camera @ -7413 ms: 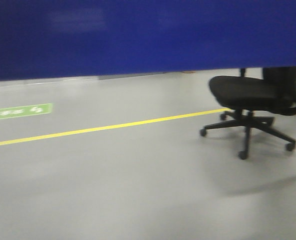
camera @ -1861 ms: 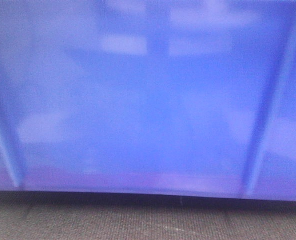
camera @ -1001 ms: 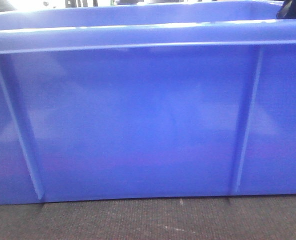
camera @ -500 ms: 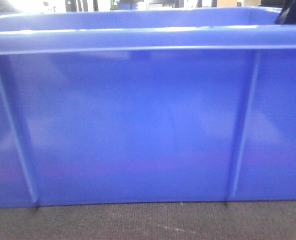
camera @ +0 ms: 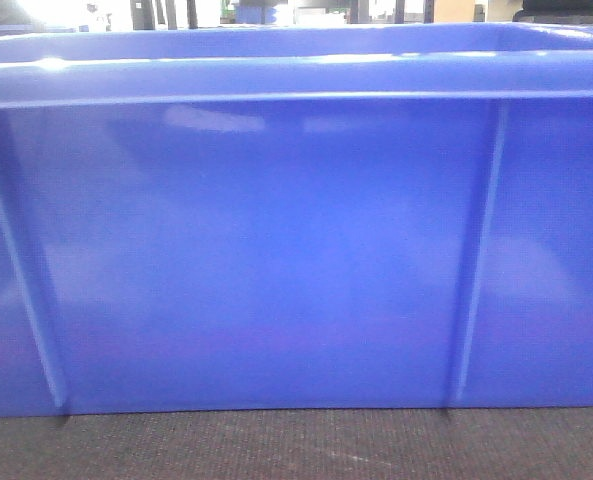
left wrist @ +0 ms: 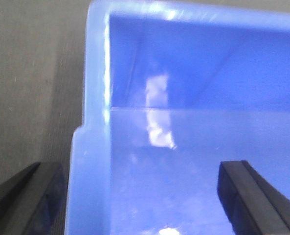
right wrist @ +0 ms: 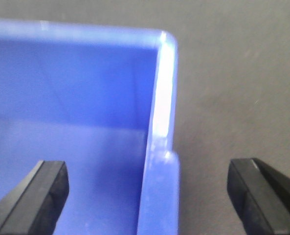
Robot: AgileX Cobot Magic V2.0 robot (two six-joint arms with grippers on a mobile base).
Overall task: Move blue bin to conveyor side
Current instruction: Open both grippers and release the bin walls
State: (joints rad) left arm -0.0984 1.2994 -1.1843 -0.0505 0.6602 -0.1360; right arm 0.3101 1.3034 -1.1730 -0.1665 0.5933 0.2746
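The left gripper should back away from the bin's rolled rim next, as its fingers are open and no longer hold the bin.
The blue bin (camera: 276, 250) fills the front view, its ribbed glossy wall close up and its base resting on the dark woven conveyor side (camera: 296, 445). My left gripper (left wrist: 141, 188) is open, its black fingers (left wrist: 255, 196) straddling the bin's left rim (left wrist: 88, 171) without touching it, one outside and one inside. On the other end my right gripper (right wrist: 148, 188) is open too, with the right rim (right wrist: 159, 191) between its spread fingers (right wrist: 34, 196). The bin's inside looks empty in both wrist views.
The grey-black woven surface runs beside the bin on the left (left wrist: 32, 73) and on the right (right wrist: 233, 88). Beyond the bin's far rim there is a bright room with dark posts (camera: 176, 12) and a black object (camera: 566, 12).
The bin went from held above the floor to standing on the woven surface. In the last half second the dark gripper part at its top right rim left the front view.
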